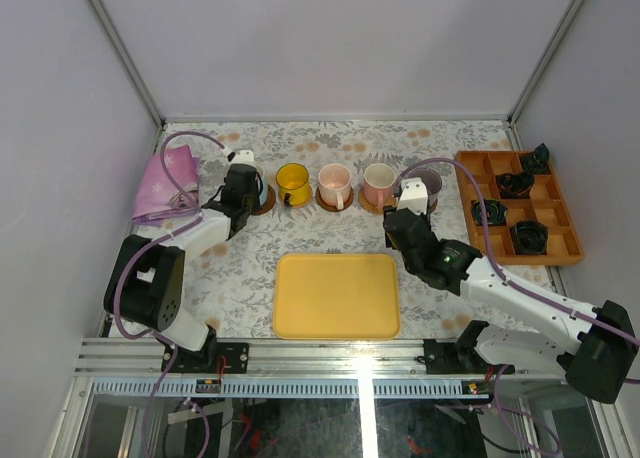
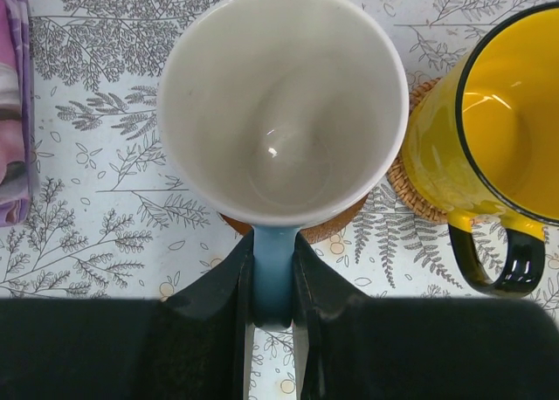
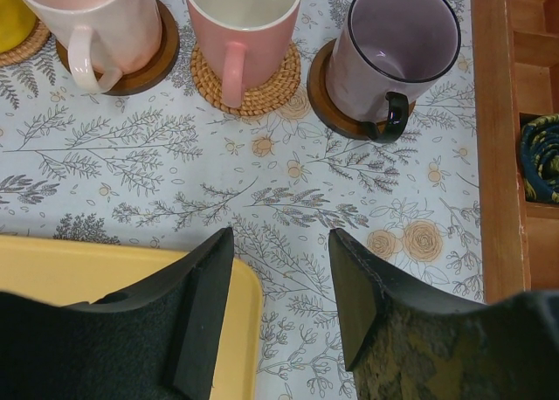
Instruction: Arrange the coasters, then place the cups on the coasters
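Note:
The dark coaster shows directly beneath the white cup (image 2: pixel 279 103), so the cup would remain standing on the coaster. It is now time for my left gripper to let go.
Five cups stand in a row at the back, each on a coaster. My left gripper (image 1: pixel 243 185) (image 2: pixel 273 243) is shut on the blue handle of the white cup (image 2: pixel 279 103), which rests on a dark coaster (image 2: pixel 336 230). To its right is the yellow cup (image 1: pixel 293 183) (image 2: pixel 498 129) on a woven tan coaster (image 2: pixel 410 199). Then come a pale pink cup (image 3: pixel 96 16) on a dark coaster (image 3: pixel 162 55), a pink cup (image 3: pixel 240 16) on a woven coaster (image 3: pixel 262 90), and the grey-purple cup (image 1: pixel 425 185) (image 3: pixel 402 42) on a dark coaster (image 3: pixel 327 103). My right gripper (image 1: pixel 393 228) (image 3: pixel 279 238) hangs open and holds nothing.
A yellow tray (image 1: pixel 336 295) (image 3: pixel 87 269) lies at the front centre, its corner under my right gripper's left finger. A wooden divided box (image 1: pixel 520 208) (image 3: pixel 498 138) with black ring objects stands at the right. A purple cloth (image 1: pixel 165 183) (image 2: pixel 13 103) lies at the back left.

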Robot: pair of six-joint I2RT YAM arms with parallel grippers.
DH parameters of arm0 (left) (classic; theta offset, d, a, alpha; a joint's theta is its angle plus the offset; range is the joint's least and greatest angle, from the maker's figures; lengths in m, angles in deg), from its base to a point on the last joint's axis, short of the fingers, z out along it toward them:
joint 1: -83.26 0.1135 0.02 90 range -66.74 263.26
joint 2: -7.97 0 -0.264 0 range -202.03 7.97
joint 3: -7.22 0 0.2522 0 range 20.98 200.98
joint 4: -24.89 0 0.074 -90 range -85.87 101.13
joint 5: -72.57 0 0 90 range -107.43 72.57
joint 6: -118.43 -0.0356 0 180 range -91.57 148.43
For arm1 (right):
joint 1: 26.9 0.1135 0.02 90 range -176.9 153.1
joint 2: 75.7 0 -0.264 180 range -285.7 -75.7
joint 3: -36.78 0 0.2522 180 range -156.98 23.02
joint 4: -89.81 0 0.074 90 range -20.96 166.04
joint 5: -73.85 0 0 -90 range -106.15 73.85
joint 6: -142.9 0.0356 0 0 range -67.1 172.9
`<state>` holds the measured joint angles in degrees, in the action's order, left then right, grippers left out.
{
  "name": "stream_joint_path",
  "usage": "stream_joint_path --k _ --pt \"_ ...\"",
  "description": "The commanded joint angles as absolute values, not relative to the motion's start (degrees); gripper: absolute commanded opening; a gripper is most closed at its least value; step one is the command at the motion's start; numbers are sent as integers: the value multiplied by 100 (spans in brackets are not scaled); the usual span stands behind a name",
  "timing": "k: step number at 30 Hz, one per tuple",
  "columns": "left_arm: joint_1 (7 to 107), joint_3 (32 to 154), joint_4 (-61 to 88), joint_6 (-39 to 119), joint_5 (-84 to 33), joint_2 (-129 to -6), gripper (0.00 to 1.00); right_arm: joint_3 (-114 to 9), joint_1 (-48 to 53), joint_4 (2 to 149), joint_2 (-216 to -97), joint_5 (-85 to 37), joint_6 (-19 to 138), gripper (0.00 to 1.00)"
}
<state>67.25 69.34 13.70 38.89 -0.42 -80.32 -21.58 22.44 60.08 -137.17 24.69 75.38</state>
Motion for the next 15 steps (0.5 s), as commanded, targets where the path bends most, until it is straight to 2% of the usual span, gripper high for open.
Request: stream_joint_path --k 1,8,10,12,13,15 --pt "6762 6931 1754 3990 100 -7986 2 -2341 2196 6180 -13714 2425 7566 55" --pt "6761 6867 1712 4042 -35 -7987 8 -2331 2195 6180 -13686 2385 7575 55" --pt "6762 6849 1698 4063 -55 -7978 20 -2330 2195 6167 -13695 2360 7582 55" --pt "6757 6808 1694 4086 -60 -7955 43 -2331 2202 6156 -13700 2345 7599 55" --pt "6758 6797 1668 4097 -59 -7931 51 -2332 2202 6154 -13698 2344 7601 55" --pt "6749 6739 1659 4113 -65 -7887 58 -2334 2194 6142 -13693 2338 7615 55"
